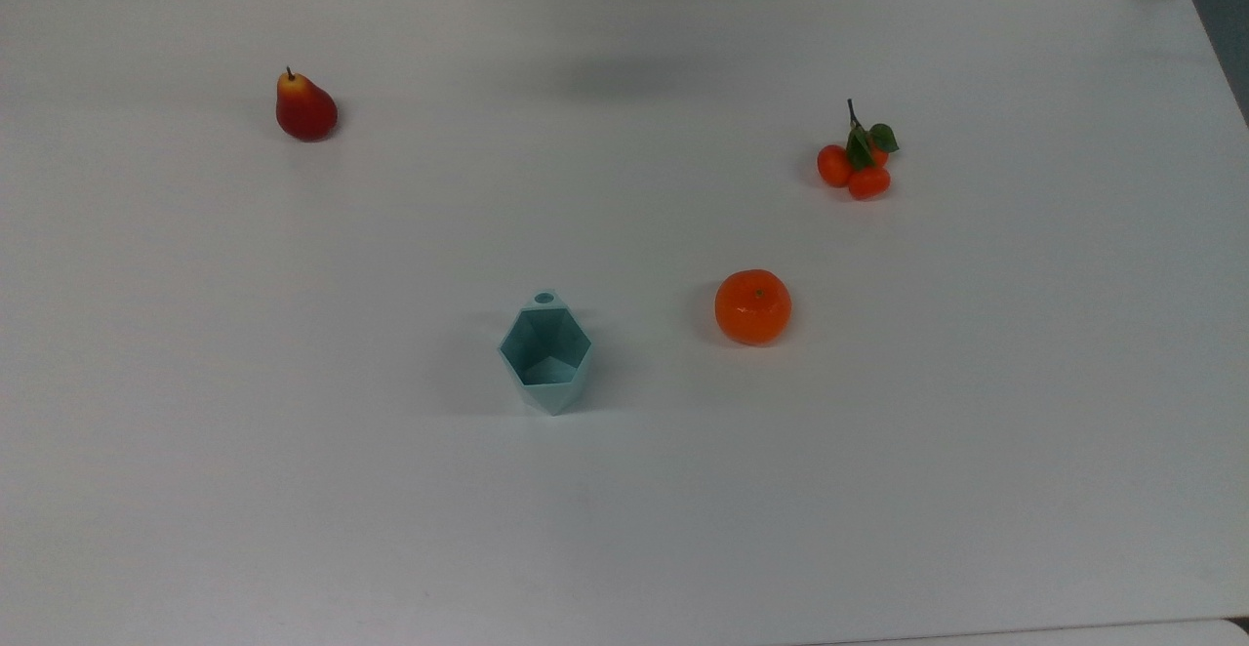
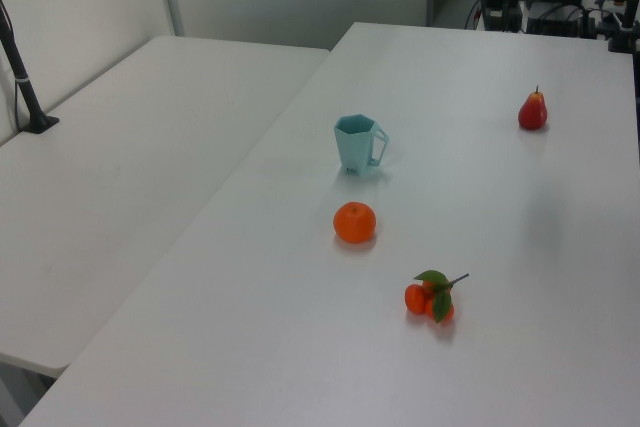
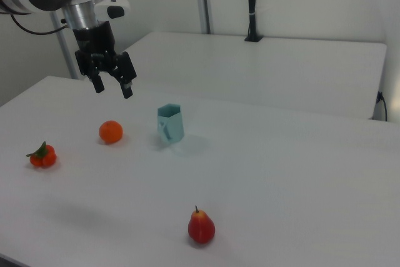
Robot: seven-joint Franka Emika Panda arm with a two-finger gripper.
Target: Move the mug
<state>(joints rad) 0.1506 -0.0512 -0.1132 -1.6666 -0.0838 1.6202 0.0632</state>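
The pale teal mug needs to move across the white table, so my gripper next needs to pick up the mug by its handle (image 2: 381,145).
The pale teal faceted mug (image 1: 546,355) stands upright on the white table, its small handle tab toward the top view's far side. The left view has the mug (image 2: 356,143) near the table's middle, and the right view has the mug (image 3: 170,123) just right of an orange. My gripper (image 3: 112,87) hangs open high above the table in the right view, up and to the left of the mug, holding nothing.
An orange (image 1: 752,306) lies right of the mug in the top view. A cluster of small tangerines with leaves (image 1: 857,164) sits farther right, a red pear (image 1: 305,107) at far left. A second white table (image 2: 120,167) adjoins on the left view's left.
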